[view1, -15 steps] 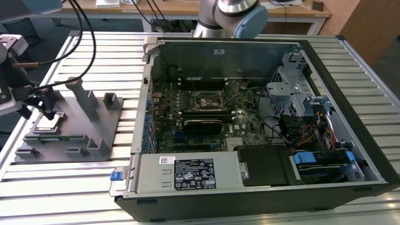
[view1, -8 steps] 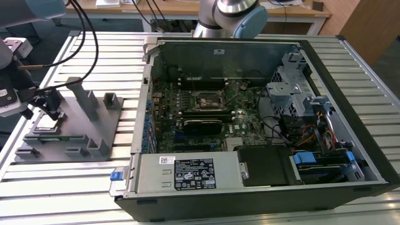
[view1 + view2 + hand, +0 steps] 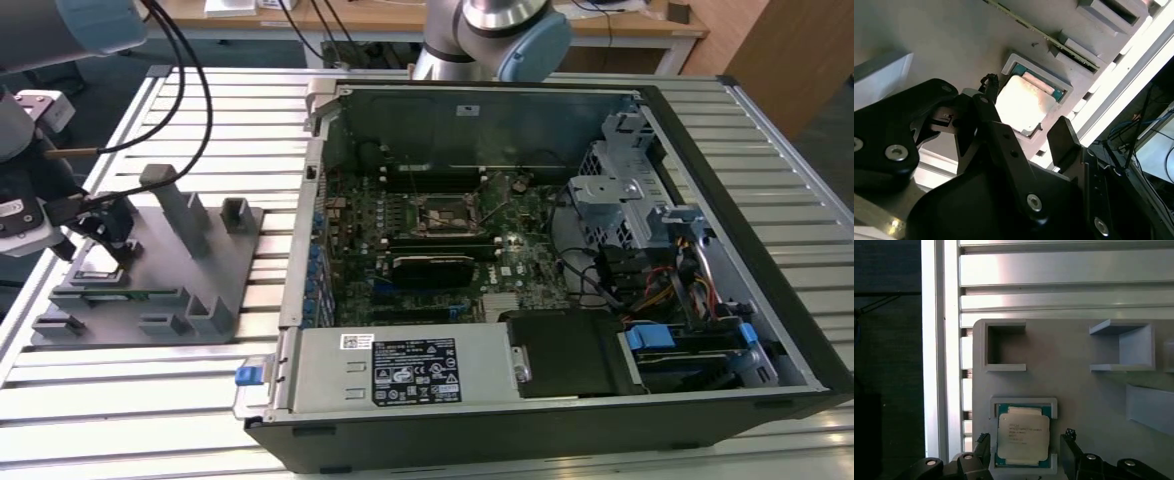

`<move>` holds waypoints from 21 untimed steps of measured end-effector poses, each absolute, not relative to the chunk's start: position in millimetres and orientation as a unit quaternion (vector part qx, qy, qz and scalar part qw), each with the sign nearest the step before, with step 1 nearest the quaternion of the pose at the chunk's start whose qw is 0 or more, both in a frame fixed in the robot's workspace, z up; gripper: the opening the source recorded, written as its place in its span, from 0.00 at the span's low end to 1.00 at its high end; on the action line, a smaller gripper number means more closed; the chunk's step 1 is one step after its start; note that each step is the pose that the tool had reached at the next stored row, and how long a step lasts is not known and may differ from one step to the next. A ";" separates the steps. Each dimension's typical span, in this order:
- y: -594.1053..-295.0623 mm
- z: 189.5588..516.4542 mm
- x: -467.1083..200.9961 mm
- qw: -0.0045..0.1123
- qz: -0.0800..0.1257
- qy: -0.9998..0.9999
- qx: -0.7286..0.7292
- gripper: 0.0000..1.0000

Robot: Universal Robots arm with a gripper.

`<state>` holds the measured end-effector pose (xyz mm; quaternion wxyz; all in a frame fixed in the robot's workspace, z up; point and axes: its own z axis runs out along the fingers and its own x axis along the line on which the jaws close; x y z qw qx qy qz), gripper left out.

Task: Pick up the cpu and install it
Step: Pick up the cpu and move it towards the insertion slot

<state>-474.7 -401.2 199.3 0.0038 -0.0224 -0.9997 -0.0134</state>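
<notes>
The grey holder's sides cover the cpu's other edges, so my gripper should next grab the cpu by its two open side edges to install it.
The cpu (image 3: pixel 1022 438), a flat square chip with a shiny metal top and a thin green rim, lies in a shallow pocket of the grey fixture block (image 3: pixel 1079 390). My gripper (image 3: pixel 1025 441) is open just above it, with one black finger on each side and a small gap to the chip's edges. In the second wrist view the cpu (image 3: pixel 1024 102) sits between the fingers of my gripper (image 3: pixel 1026 107). In the exterior view my gripper (image 3: pixel 100 248) hangs over the fixture block (image 3: pixel 200 275) at the exterior view's left. The dark square socket (image 3: pixel 438 213) sits on the motherboard inside the open computer case (image 3: pixel 694 200).
Upright posts and empty pockets (image 3: pixel 1004 347) rise from the fixture block around the chip. A long green memory stick (image 3: pixel 1029 25) lies on the block. Black cables (image 3: pixel 187 90) hang beside the arm. The slatted metal table (image 3: pixel 160 400) carries the block and the case.
</notes>
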 end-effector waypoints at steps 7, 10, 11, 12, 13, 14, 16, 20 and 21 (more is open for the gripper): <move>-400.8 196.7 -474.9 0.004 -0.013 -1.000 -0.022 0.66; -400.7 194.0 -474.9 0.004 -0.014 -1.000 -0.022 0.66; -400.7 193.0 -474.9 0.004 -0.014 -1.000 -0.022 0.66; -400.7 192.0 -474.9 0.004 -0.014 -1.000 -0.022 0.66; -400.7 190.9 -474.9 0.004 -0.014 -1.000 -0.022 0.66; -400.7 189.8 -474.9 0.004 -0.014 -1.000 -0.022 0.66; -400.7 188.2 -474.9 0.004 -0.014 -1.000 -0.022 0.66; -400.7 185.5 -474.9 0.004 -0.014 -1.000 -0.022 0.66; -400.7 184.9 -474.9 0.004 -0.014 -1.000 -0.022 0.66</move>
